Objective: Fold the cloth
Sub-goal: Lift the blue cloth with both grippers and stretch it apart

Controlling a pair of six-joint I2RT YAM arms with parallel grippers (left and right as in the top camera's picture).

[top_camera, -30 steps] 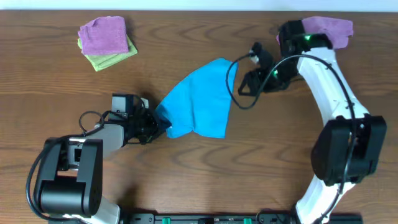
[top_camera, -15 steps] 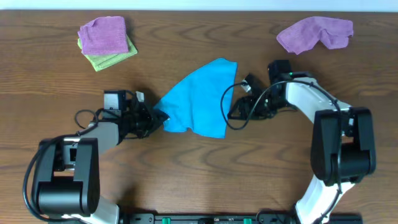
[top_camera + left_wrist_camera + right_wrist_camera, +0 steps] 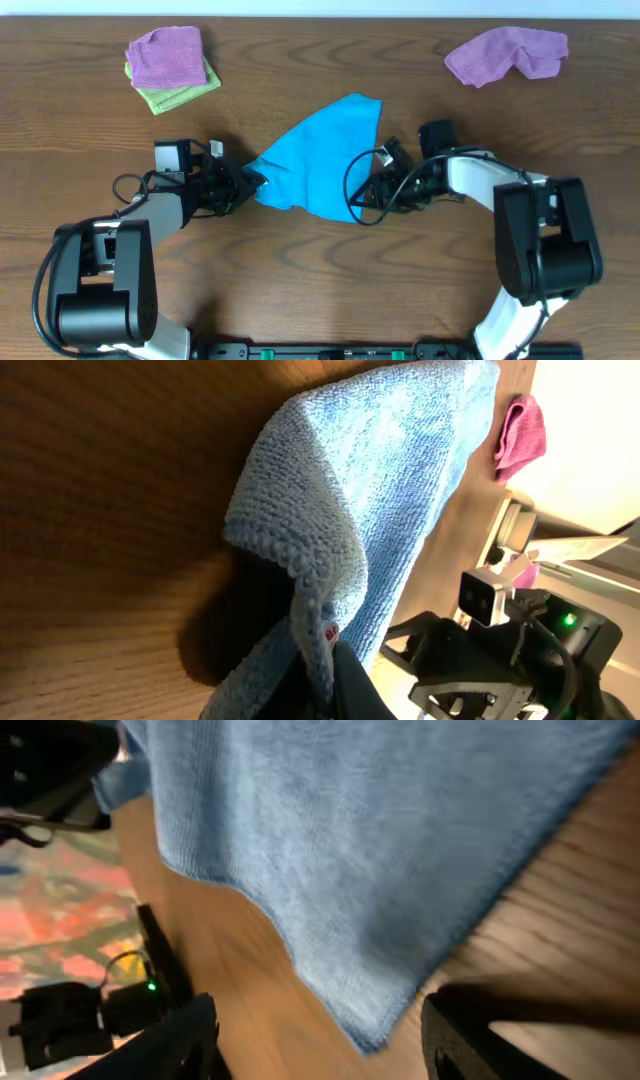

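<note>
The blue cloth's loose front corner (image 3: 356,214) (image 3: 373,1029) is opposite the left gripper's corner, and my right gripper will pinch it next. Then I will stretch that edge of the cloth and fold it.
A blue cloth (image 3: 320,160) lies crumpled mid-table, one corner pointing to the back right. My left gripper (image 3: 250,184) is shut on its left corner; the left wrist view shows the cloth (image 3: 380,500) pinched between the fingers (image 3: 325,675), with the fold rising over the wood. My right gripper (image 3: 372,190) is open and low at the cloth's front right corner. In the right wrist view that corner (image 3: 375,1020) lies between the spread fingers (image 3: 320,1040), and the cloth (image 3: 380,840) fills the top.
A folded purple cloth (image 3: 166,55) lies on a green one (image 3: 180,95) at the back left. A crumpled purple cloth (image 3: 505,52) lies at the back right. The left arm's cable (image 3: 130,185) loops on the table beside it.
My right arm has swung from the back right down to the cloth's front right corner. My left gripper has drawn the left corner slightly left and back.
</note>
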